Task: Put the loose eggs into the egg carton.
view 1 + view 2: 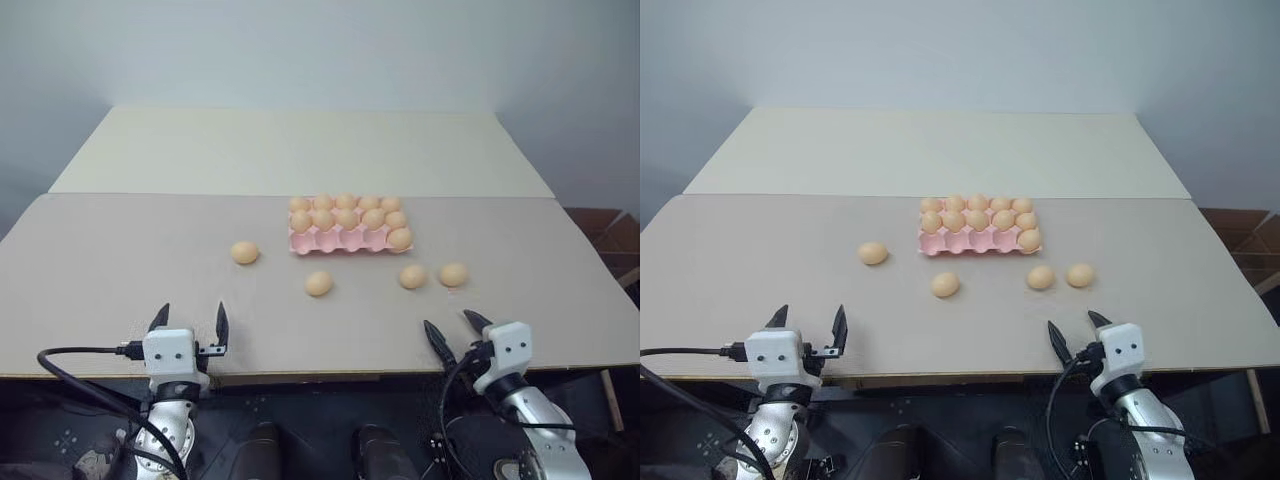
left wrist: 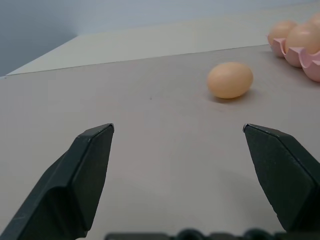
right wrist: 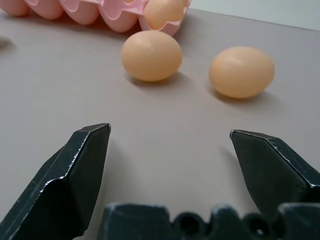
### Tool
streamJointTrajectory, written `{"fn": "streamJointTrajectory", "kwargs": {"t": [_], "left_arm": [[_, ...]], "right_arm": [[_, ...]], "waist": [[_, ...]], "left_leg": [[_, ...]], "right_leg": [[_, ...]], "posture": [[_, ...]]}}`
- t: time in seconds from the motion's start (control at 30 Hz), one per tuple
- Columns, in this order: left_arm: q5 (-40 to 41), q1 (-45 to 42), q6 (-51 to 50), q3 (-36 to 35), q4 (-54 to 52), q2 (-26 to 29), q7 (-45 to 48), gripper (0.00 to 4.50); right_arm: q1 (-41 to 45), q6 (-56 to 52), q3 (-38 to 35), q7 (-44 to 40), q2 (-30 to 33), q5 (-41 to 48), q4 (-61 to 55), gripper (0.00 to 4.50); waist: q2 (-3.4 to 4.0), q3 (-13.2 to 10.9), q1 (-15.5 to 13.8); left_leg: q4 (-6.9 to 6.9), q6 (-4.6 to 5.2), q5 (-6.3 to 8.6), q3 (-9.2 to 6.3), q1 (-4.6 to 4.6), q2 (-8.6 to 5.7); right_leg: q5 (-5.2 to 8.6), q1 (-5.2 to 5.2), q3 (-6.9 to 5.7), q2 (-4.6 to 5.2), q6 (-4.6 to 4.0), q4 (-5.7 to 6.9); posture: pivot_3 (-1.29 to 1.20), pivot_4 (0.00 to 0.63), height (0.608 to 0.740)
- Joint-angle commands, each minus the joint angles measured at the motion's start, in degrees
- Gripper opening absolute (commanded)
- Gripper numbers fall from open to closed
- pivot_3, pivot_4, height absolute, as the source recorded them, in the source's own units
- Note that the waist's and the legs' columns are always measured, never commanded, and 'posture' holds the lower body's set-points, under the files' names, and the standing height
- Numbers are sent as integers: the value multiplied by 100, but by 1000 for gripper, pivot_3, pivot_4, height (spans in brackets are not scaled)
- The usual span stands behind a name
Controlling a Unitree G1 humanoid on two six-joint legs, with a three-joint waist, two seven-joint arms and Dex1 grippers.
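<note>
My right gripper is about to grab a loose egg by its rounded sides, so that the egg can fill an empty cup in the pink carton (image 1: 340, 241) (image 3: 118, 15).
The pink egg carton (image 1: 340, 241) sits mid-table, its back rows filled with tan eggs and its front row holding one egg at the right end. Several loose eggs lie around it: one to its left (image 1: 244, 252), one in front (image 1: 319, 284), and two at front right (image 1: 413, 276) (image 1: 453, 274). My left gripper (image 1: 190, 325) hovers open and empty over the table's near edge, facing the left egg (image 2: 230, 80). My right gripper (image 1: 456, 332) is open and empty at the near right, just short of the two right-hand eggs (image 3: 151, 55) (image 3: 242, 71).
The beige table (image 1: 120, 270) reaches far back, with a seam across it behind the carton. A brown crate-like object (image 1: 610, 240) stands beyond the table's right edge. Black cables (image 1: 80, 375) run from my left wrist below the front edge.
</note>
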State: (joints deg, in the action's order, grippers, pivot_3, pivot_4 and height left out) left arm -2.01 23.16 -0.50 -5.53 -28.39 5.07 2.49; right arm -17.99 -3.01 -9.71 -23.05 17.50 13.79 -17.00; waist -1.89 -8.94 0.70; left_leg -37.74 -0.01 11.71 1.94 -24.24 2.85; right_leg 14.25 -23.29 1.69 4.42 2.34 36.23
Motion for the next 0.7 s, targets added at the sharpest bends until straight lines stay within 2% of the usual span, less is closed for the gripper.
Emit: {"fn": "streamJointTrajectory", "kwargs": {"t": [0.03, 0.33, 0.47, 0.57, 0.7], "left_arm": [[98, -54, 25, -48, -160, 49, 74, 4493], [230, -147, -15, -37, -313, 229, 345, 4493], [356, -266, 126, -82, -247, 649, 795, 4493], [703, -380, 253, -158, -111, 1150, 1446, 4493], [1357, -777, -56, -63, -219, 1845, 2392, 4493]], "right_arm": [[-173, 6, -60, 90, -52, 40, -348, 4500], [-342, -21, -126, 172, -72, 83, -626, 4500], [-521, 202, 56, 104, -89, -47, -794, 4500], [-717, 392, 257, -25, -74, -141, -984, 4500], [-764, 305, 243, -122, 106, -118, -1498, 4500]], "waist": [[1, 0, 1], [1, 1, 5], [5, 3, -6], [5, 3, -2], [13, 5, 0]], "left_leg": [[0, -16, 10, 0, 1, 1], [0, -20, 12, 11, 1, 1], [0, -21, 13, 13, 2, 1], [1, -21, 13, 15, 0, 1], [3, -21, 13, 20, 1, 8]], "right_leg": [[0, 0, 0, 0, 0, 0], [1, -7, 9, 0, 2, 0], [1, -7, 9, -1, 2, 0], [1, -8, 12, 0, 2, -1], [1, -13, 17, 2, 0, 1]], "posture": [[0, 150, 740], [0, 150, 740], [0, 150, 740], [0, 150, 740], [0, 150, 740]]}}
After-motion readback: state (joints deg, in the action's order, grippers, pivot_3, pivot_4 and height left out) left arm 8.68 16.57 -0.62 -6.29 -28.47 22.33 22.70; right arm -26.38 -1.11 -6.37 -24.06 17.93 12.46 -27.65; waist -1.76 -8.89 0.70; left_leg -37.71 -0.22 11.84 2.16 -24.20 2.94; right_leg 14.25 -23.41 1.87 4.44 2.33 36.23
